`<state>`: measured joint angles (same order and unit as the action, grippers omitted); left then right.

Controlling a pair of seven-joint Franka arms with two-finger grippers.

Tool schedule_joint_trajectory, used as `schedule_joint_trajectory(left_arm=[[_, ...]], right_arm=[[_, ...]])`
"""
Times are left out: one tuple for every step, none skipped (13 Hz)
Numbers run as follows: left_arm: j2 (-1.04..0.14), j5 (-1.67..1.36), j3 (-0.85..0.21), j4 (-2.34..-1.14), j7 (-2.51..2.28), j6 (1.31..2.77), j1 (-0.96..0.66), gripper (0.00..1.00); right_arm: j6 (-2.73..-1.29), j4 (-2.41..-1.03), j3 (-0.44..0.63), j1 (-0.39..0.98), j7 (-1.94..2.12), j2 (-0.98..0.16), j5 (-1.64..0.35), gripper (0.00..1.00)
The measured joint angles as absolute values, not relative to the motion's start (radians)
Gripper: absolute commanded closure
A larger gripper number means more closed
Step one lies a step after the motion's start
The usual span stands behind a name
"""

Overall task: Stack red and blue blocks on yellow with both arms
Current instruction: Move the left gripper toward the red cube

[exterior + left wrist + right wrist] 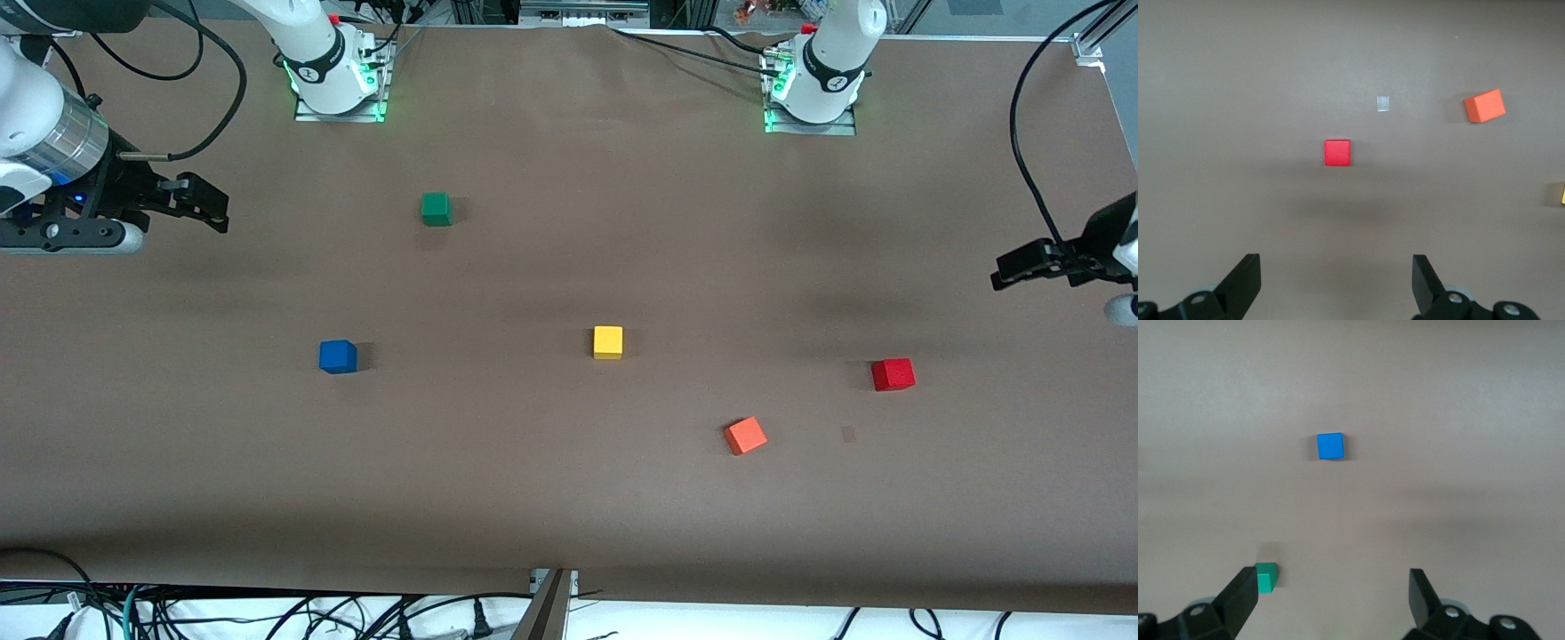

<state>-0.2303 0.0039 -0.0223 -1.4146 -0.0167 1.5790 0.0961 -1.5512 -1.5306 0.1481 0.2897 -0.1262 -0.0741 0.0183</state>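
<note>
My left gripper grips the red cube (893, 374) by its two opposite sides next, to stack the red cube on the yellow cube (608, 342).
The yellow cube (608, 342) sits mid-table. The blue cube (338, 356) lies toward the right arm's end and shows in the right wrist view (1330, 446). The red cube (893, 374) lies toward the left arm's end and shows in the left wrist view (1337, 153). My right gripper (213, 213) hangs open and empty, high over the table's edge at the right arm's end; it shows in its wrist view (1331, 600). My left gripper (1003, 271) hangs open and empty, high over the table's edge at the left arm's end; it shows in its wrist view (1337, 283).
A green cube (436, 209) lies farther from the front camera than the blue one and shows in the right wrist view (1267, 577). An orange cube (745, 436) lies nearer the camera between yellow and red and shows in the left wrist view (1485, 106). A small pale patch (849, 434) marks the cloth.
</note>
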Motion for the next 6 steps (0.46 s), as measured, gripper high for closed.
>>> schedule_joint_trajectory(left_arm=[[-0.260, 0.004, -0.022, -1.411, -0.017, 1.579, 0.100, 0.00], [-0.296, 0.004, -0.022, -1.410, -0.017, 1.584, 0.103, 0.00], [-0.335, 0.004, -0.022, -1.409, -0.017, 1.599, 0.105, 0.00], [-0.375, 0.004, -0.022, -1.410, -0.017, 1.631, 0.106, 0.00], [-0.413, 0.004, -0.022, -1.411, -0.017, 1.671, 0.106, 0.00], [-0.449, 0.004, -0.021, -1.415, -0.017, 1.705, 0.107, 0.00]], right_arm=[[-1.551, -1.531, 0.148, 0.290, -0.126, -0.074, 0.018, 0.00], [-1.551, -1.531, 0.148, 0.290, -0.126, -0.074, 0.018, 0.01], [-1.551, -1.531, 0.148, 0.290, -0.126, -0.074, 0.018, 0.00], [-1.551, -1.531, 0.148, 0.290, -0.126, -0.074, 0.018, 0.00], [-1.551, -1.531, 0.148, 0.290, -0.126, -0.074, 0.018, 0.00], [-1.551, -1.531, 0.148, 0.290, -0.126, -0.074, 0.018, 0.00]])
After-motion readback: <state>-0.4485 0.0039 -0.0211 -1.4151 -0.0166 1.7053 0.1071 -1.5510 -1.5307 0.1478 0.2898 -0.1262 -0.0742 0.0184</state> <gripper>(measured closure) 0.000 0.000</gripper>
